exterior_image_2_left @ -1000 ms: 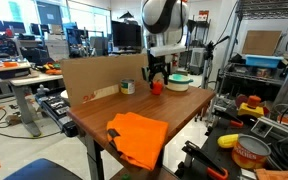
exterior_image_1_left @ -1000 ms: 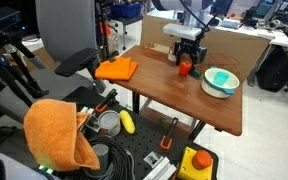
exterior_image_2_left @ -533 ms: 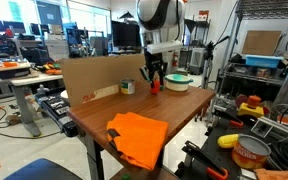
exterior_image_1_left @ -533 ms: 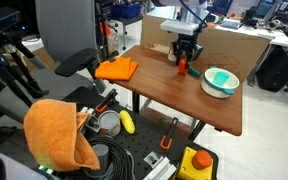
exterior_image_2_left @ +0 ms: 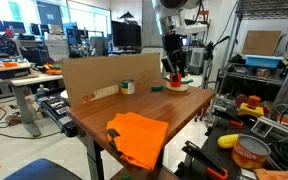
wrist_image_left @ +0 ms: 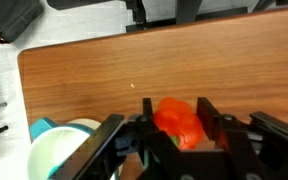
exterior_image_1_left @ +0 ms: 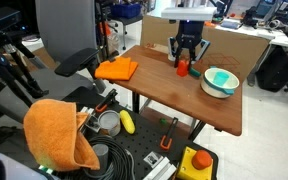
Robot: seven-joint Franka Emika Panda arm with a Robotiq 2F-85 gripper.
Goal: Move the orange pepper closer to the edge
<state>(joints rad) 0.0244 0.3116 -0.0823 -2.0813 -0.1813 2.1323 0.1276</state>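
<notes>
The orange pepper (exterior_image_1_left: 184, 69) (wrist_image_left: 179, 122) will stay in my gripper until it rests by the table's near edge, because a wide part of the table's wood lies between them. I should lower it about 6 cm and move it about 5 cm back toward my base first, then let go of it.
The orange pepper (wrist_image_left: 179, 122) is a small red-orange lump pinched between my gripper's (wrist_image_left: 175, 124) two black fingers, which are shut on it. In both exterior views the gripper (exterior_image_1_left: 185, 62) (exterior_image_2_left: 174, 76) hangs at a slant over the far middle of the brown table (exterior_image_1_left: 164, 95), holding the pepper (exterior_image_1_left: 184, 69) (exterior_image_2_left: 174, 83) well above the wood. The table's near edge (exterior_image_1_left: 174, 109) lies well in front of the pepper.
A white and teal bowl (exterior_image_1_left: 221, 81) (wrist_image_left: 69, 150) sits close beside the pepper. A folded orange cloth (exterior_image_1_left: 117, 69) (exterior_image_2_left: 136, 135) lies at one table corner. A cardboard wall (exterior_image_1_left: 234, 45) stands along the back. Clutter and a yellow object (exterior_image_1_left: 127, 122) lie below the table.
The jaws have shut on the pepper. The wrist has turned, and in an exterior view the gripper with the pepper has shifted toward the bowl.
</notes>
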